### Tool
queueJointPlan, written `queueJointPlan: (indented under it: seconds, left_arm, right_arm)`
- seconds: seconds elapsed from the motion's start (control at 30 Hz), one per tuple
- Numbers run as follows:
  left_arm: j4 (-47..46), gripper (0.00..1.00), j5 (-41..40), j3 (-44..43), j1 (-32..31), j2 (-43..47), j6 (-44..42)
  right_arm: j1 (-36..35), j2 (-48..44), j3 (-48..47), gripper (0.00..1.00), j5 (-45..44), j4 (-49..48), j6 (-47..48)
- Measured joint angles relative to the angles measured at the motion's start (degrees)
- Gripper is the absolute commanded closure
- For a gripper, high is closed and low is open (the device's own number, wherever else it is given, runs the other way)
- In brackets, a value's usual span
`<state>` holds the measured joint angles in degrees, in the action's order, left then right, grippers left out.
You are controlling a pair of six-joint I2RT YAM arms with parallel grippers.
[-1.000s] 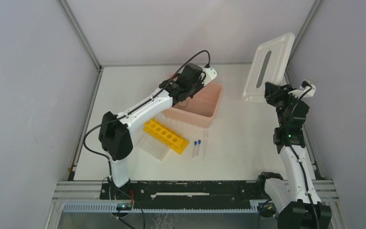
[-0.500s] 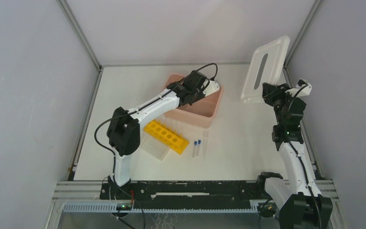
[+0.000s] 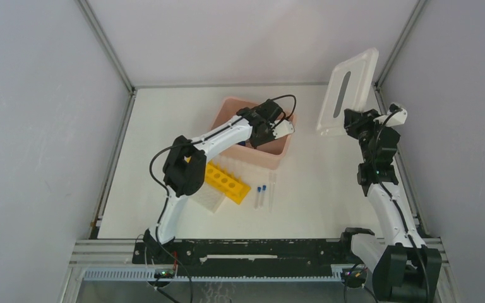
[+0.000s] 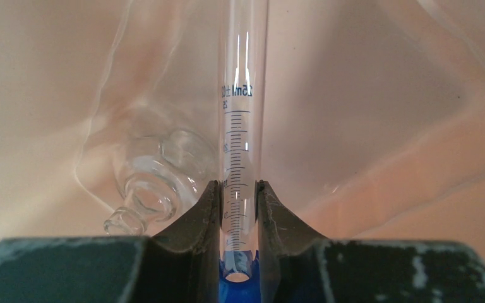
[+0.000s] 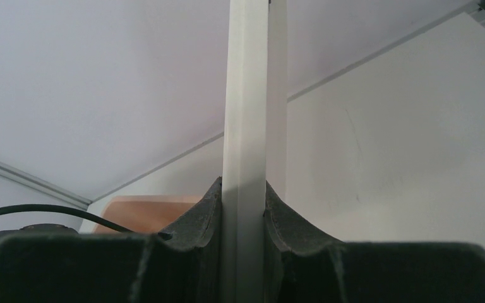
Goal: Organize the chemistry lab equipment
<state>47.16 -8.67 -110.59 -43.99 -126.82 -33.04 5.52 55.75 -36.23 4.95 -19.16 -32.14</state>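
My left gripper should open over the pink box's free bottom beside the flask, where the cylinder would end.
My left gripper [image 3: 260, 128] is inside the pink box [image 3: 283, 146], shut on a clear graduated cylinder [image 4: 240, 139] with a blue base. A small round clear flask [image 4: 155, 170] lies on the box floor just left of it. The yellow tube rack [image 3: 224, 180] lies on the table in front of the box, with the clear gridded well plate [image 3: 207, 199] at its near side. Two blue-capped vials [image 3: 261, 195] and a thin clear tube [image 3: 271, 189] lie to the rack's right. My right gripper [image 3: 355, 123] is shut on the edge of the white, grey-slotted lid [image 3: 347, 91], holding it upright at the far right.
Grey enclosure walls stand at left, right and back. The lid's edge [image 5: 246, 126] fills the middle of the right wrist view, with the pink box [image 5: 145, 211] low behind it. The arm bases sit on the black rail [image 3: 259, 249] at the near edge.
My left gripper has moved right and down into the pink box with the cylinder. My right gripper has shifted slightly left with the lid, which now stands more edge-on.
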Motion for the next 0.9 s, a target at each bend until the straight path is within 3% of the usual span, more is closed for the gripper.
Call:
queueJointPlan:
  seconds: [0.17,0.3,0.5,0.9]
  left_arm:
    - [2.1,0.78,0.39,-3.06,-0.04,-1.57,0.02]
    - [2.97,0.63,0.33,-3.87,-0.04,-1.9,0.11]
    - [3.32,0.52,1.11,-4.07,0.07,-2.43,1.18]
    - [3.23,0.5,3.1,-4.07,0.72,-2.29,3.17]
  right_arm:
    - [0.0,2.03,0.35,1.0,-0.02,-1.09,0.09]
    - [0.0,3.26,0.42,1.0,0.0,-1.86,0.09]
    - [-0.35,3.63,0.42,1.0,-0.02,-2.45,0.11]
    - [-0.83,3.63,0.42,1.0,-0.39,-2.58,0.52]
